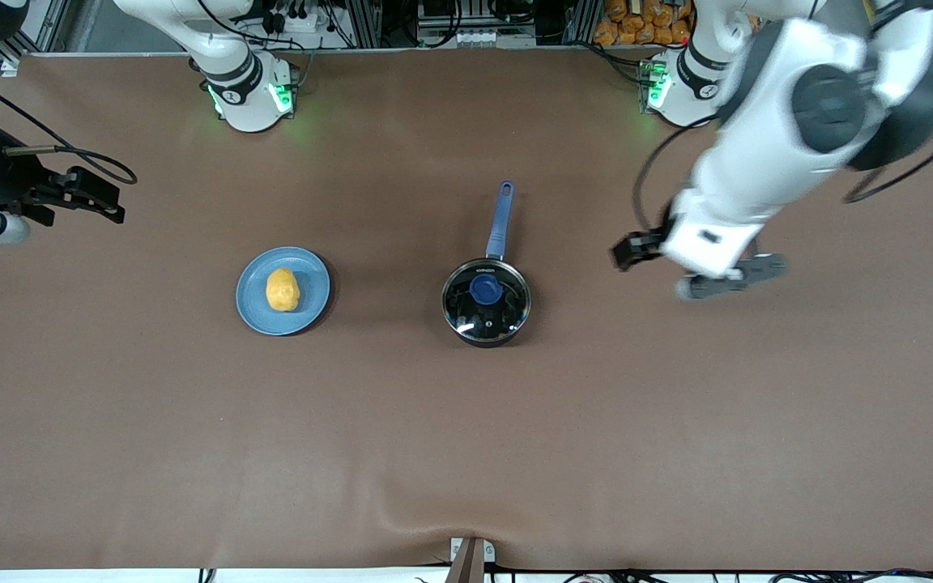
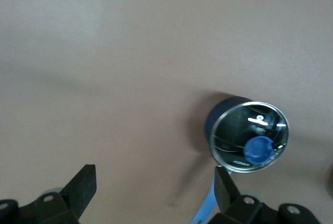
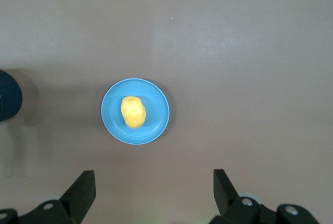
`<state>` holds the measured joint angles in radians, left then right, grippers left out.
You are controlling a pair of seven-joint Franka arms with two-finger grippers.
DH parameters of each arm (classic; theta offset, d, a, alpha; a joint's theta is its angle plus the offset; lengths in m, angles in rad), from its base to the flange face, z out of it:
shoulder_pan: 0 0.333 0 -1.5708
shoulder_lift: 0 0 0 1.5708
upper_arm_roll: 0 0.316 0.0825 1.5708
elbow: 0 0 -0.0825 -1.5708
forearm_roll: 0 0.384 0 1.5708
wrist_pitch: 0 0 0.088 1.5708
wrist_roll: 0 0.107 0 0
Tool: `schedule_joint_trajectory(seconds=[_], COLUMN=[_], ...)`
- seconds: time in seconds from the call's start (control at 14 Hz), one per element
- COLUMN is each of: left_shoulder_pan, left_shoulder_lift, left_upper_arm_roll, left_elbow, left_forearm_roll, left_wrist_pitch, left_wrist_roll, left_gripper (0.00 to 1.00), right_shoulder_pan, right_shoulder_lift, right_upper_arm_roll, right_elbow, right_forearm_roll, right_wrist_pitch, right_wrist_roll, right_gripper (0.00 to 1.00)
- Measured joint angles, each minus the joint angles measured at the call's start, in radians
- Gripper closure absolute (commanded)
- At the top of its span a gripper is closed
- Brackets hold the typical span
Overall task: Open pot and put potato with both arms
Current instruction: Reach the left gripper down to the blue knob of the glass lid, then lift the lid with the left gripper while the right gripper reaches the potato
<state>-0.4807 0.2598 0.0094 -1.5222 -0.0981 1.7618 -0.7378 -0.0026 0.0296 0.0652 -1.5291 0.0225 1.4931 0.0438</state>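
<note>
The black pot needs to be opened for the potato [image 1: 282,290]. My left gripper should grab the glass lid by its blue knob [image 1: 485,288] next.
The black pot [image 1: 486,302] stands mid-table with its glass lid and blue knob [image 1: 485,288] on and its blue handle [image 1: 499,219] pointing toward the robots' bases. The potato [image 1: 282,290] lies on a light-blue plate [image 1: 308,312] toward the right arm's end. My left gripper [image 1: 705,259] hangs open and empty over bare table beside the pot, toward the left arm's end. Its wrist view shows the pot [image 2: 218,122], the knob [image 2: 258,149] and the left gripper [image 2: 155,190]. My right gripper [image 1: 98,198] is open and empty over the table's right-arm end. Its wrist view shows the potato [image 3: 133,112], the plate [image 3: 158,125] and the right gripper [image 3: 153,193].
The brown table cover [image 1: 466,453] is bare nearer the front camera. The arm bases [image 1: 248,89] stand along the table's robot edge. A clamp [image 1: 470,559] sits at the edge nearest the camera. The pot's side [image 3: 8,102] shows at the edge of the right wrist view.
</note>
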Motion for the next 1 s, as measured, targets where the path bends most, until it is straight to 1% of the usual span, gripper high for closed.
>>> schedule_joint_trajectory(seconds=[0.29,0.57,0.79,1.0], left_shoulder_pan=[-0.146,-0.200,-0.249,-0.289], left_shoulder_lift=[0.170,0.307,0.372,0.401], left_upper_arm_roll=[0.000,0.000,0.002,0.008], left_elbow=[-0.004,0.024,0.069,0.084], left_forearm_roll=[0.008,0.008,0.008,0.014], left_wrist_pitch=[0.156,0.275,0.318,0.347], left_wrist_roll=[-0.151,-0.261,-0.326,-0.363], left_gripper=[0.00,0.00,0.00,0.00], right_shoulder_pan=[0.000,0.000,0.000,0.000], right_shoulder_lift=[0.004,0.008,0.008,0.008], right_upper_arm_roll=[0.000,0.000,0.000,0.000], right_elbow=[0.001,0.001,0.001,0.001], right_forearm_roll=[0.000,0.000,0.000,0.000], right_wrist_pitch=[0.000,0.000,0.000,0.000], right_wrist_roll=[0.000,0.000,0.000,0.000], right_gripper=[0.00,0.00,0.00,0.00])
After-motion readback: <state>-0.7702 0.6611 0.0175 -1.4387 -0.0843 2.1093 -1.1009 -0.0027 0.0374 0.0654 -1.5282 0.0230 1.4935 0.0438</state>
